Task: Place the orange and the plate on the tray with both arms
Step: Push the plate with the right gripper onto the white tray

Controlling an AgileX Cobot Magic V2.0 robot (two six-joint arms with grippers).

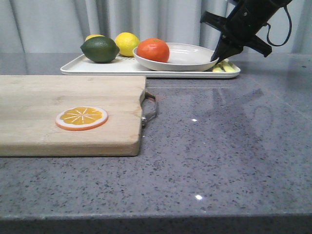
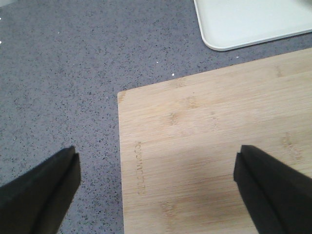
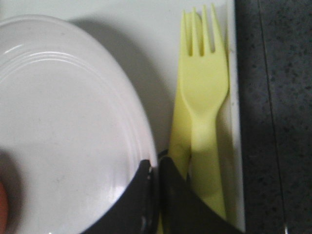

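Note:
The plate has its lower edge [image 1: 173, 69] over the white tray and would rest there, so my right gripper should open.
The orange [image 1: 153, 49] lies in the off-white plate [image 1: 187, 56], which sits on the white tray [image 1: 97, 68] at the back of the counter. My right gripper [image 1: 217, 57] is shut on the plate's right rim [image 3: 146, 141], one finger inside the rim and one outside. A sliver of the orange shows at the edge of the right wrist view [image 3: 2, 204]. My left gripper [image 2: 156, 187] is open and empty, hovering over a corner of the wooden cutting board [image 2: 209, 146]; it is not seen in the front view.
A dark green avocado [image 1: 100, 49] and two yellow lemons [image 1: 126, 43] sit on the tray's left part. Yellow plastic forks [image 3: 202, 97] lie on the tray beside the plate. An orange slice disc [image 1: 81, 118] rests on the cutting board [image 1: 68, 112].

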